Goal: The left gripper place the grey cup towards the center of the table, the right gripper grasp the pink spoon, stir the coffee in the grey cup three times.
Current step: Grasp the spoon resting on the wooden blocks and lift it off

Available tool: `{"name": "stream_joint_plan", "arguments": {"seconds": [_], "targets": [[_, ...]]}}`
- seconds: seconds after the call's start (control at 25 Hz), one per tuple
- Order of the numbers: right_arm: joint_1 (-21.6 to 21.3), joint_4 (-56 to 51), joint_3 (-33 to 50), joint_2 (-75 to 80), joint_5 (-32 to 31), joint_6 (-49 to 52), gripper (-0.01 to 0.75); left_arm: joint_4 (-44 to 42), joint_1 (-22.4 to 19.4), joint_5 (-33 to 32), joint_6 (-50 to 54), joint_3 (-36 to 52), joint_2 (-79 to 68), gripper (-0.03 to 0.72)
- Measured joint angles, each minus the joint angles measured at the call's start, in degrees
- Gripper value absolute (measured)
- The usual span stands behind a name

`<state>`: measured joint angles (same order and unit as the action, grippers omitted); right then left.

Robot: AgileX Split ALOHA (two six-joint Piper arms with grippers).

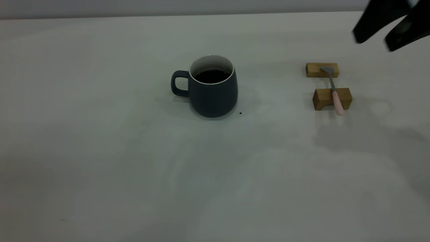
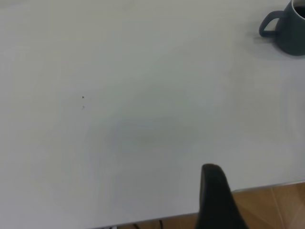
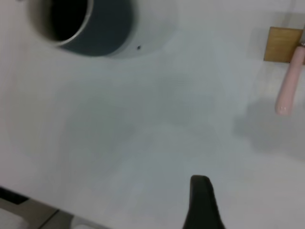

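My right gripper should next grab the pink spoon by its pink handle (image 1: 337,103), so that the pink spoon's metal bowl (image 1: 327,69) stays free to stir the coffee.
The grey cup (image 1: 213,97) stands upright near the middle of the table (image 1: 100,151), handle to the left, with dark coffee (image 1: 211,76) inside. The pink spoon (image 1: 337,101) lies across two wooden blocks at the right, its metal bowl on the far block. My right gripper (image 1: 373,42) hovers open and empty at the far right, above and behind the spoon. In the right wrist view the cup (image 3: 102,28) and the spoon's handle (image 3: 289,86) lie ahead of one fingertip (image 3: 200,191). My left gripper (image 2: 215,195) is at the table's edge, far from the cup (image 2: 286,33).
Two tan wooden blocks (image 1: 317,70) (image 1: 324,98) carry the spoon. A tiny dark speck (image 1: 240,113) lies just right of the cup's base. A brown floor (image 2: 271,205) shows past the table's edge in the left wrist view.
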<state>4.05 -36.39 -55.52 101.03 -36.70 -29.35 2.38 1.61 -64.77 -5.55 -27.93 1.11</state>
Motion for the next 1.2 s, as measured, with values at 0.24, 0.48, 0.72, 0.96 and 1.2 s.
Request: {"name": "stream_joint_plan", "arguments": {"seconds": [0.24, 0.48, 0.72, 0.96, 1.2], "targets": [[1.41, 4.11, -9.5, 14.58, -1.75, 7.05, 0.556, 0.0, 0.0, 0.0, 0.0, 0.0, 0.0, 0.519], [3.38, 12.6, -16.31, 23.95, -2.19, 15.76, 0.551, 0.0, 0.0, 0.0, 0.0, 0.0, 0.0, 0.519], [3.43, 16.43, -21.23, 29.74, -2.41, 18.77, 0.551, 0.0, 0.0, 0.0, 0.0, 0.0, 0.0, 0.519], [3.43, 18.32, -22.33, 32.76, -2.4, 19.71, 0.551, 0.0, 0.0, 0.0, 0.0, 0.0, 0.0, 0.519], [3.43, 18.35, -22.33, 35.06, -1.03, 21.11, 0.551, 0.0, 0.0, 0.0, 0.0, 0.0, 0.0, 0.519]]}}
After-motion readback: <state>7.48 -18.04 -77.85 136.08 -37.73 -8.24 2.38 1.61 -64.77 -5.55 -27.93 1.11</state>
